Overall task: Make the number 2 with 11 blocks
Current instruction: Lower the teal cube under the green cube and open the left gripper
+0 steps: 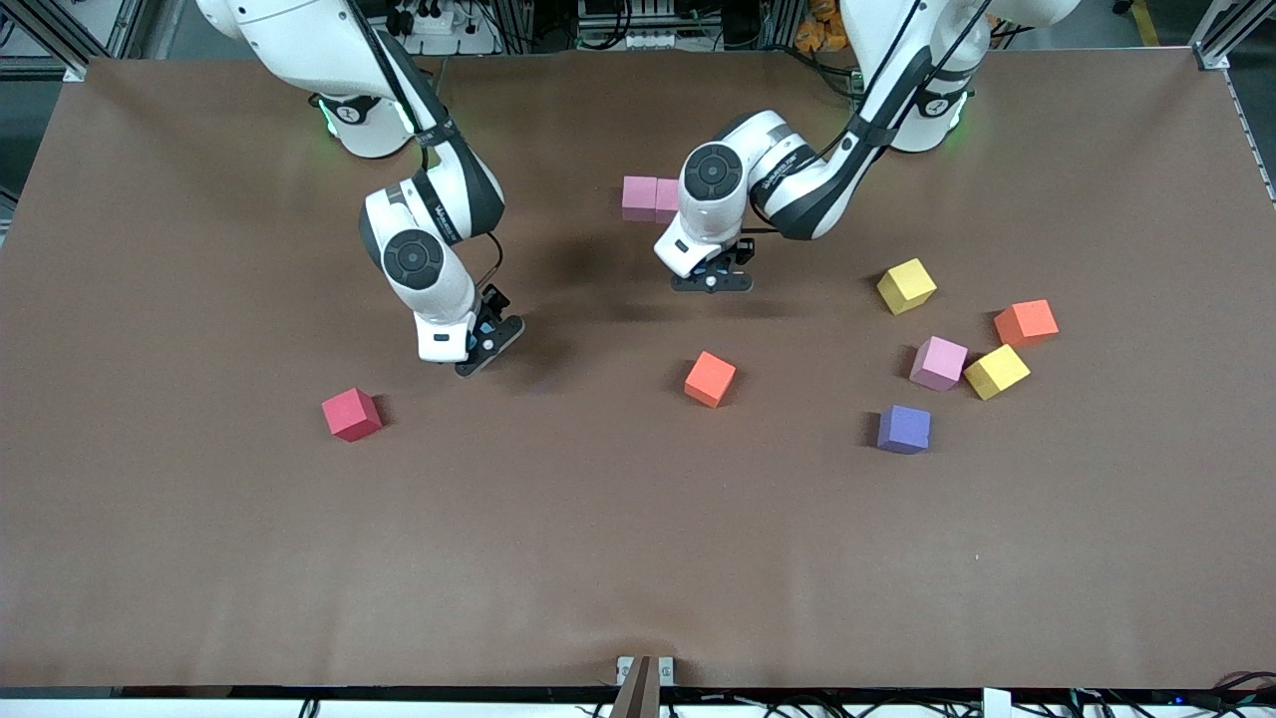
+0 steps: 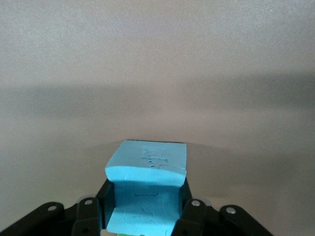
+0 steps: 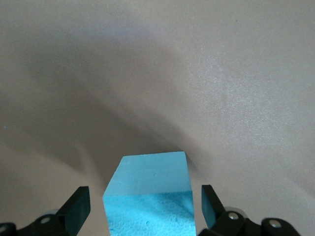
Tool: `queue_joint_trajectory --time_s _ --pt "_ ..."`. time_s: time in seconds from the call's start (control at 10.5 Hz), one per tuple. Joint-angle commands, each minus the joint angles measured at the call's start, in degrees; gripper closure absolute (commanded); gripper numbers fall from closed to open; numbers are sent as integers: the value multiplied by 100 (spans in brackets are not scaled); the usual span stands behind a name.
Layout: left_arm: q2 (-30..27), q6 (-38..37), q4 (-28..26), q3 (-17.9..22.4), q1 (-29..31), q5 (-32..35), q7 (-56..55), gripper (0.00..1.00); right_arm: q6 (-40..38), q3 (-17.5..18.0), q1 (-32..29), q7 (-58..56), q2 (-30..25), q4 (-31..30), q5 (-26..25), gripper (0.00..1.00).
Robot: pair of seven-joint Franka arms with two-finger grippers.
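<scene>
I can open my left gripper now: the light blue block's lower edge [image 2: 156, 143] is resting on the tabletop, so the block would stay standing there.
My left gripper [image 1: 712, 279] hangs over the table close to a row of two touching pink blocks [image 1: 650, 193], all that shows of the number 2. It is shut on a light blue block [image 2: 147, 162], squeezed between its fingers [image 2: 191, 216]. My right gripper [image 1: 488, 344] hangs just above the table, open, with a second blue block [image 3: 150, 182] between its fingers [image 3: 78, 209] and a gap on each side. Both blue blocks are hidden in the front view. Loose blocks lie about: red [image 1: 351, 414], orange [image 1: 710, 379], a second orange-red [image 1: 1026, 322], pink [image 1: 938, 362], purple [image 1: 904, 429].
Two yellow cubes [image 1: 906, 285] [image 1: 996, 371] lie among the loose blocks toward the left arm's end of the brown table [image 1: 199, 558]. One yellow cube touches the loose pink block. Both arms' bases stand along the table's edge away from the camera.
</scene>
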Motion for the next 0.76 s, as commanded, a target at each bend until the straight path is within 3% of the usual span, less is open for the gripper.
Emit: queue_joint_trajectory --time_s 0.0,0.47,0.57,0.66 --pt "82 69 43 -40 2 155 -165 52 -15 7 14 -24 -168 -115 -7 0" --pt "179 122 43 -92 -16 155 -262 46 -24 -2 14 -32 -168 -115 -7 0" --pt "179 122 43 -119 -16 155 -271 40 -24 -2 14 -32 -168 -115 -7 0" --pt "179 113 43 -128 -7 155 -332 26 -41 -2 14 -41 -186 -115 -7 0"
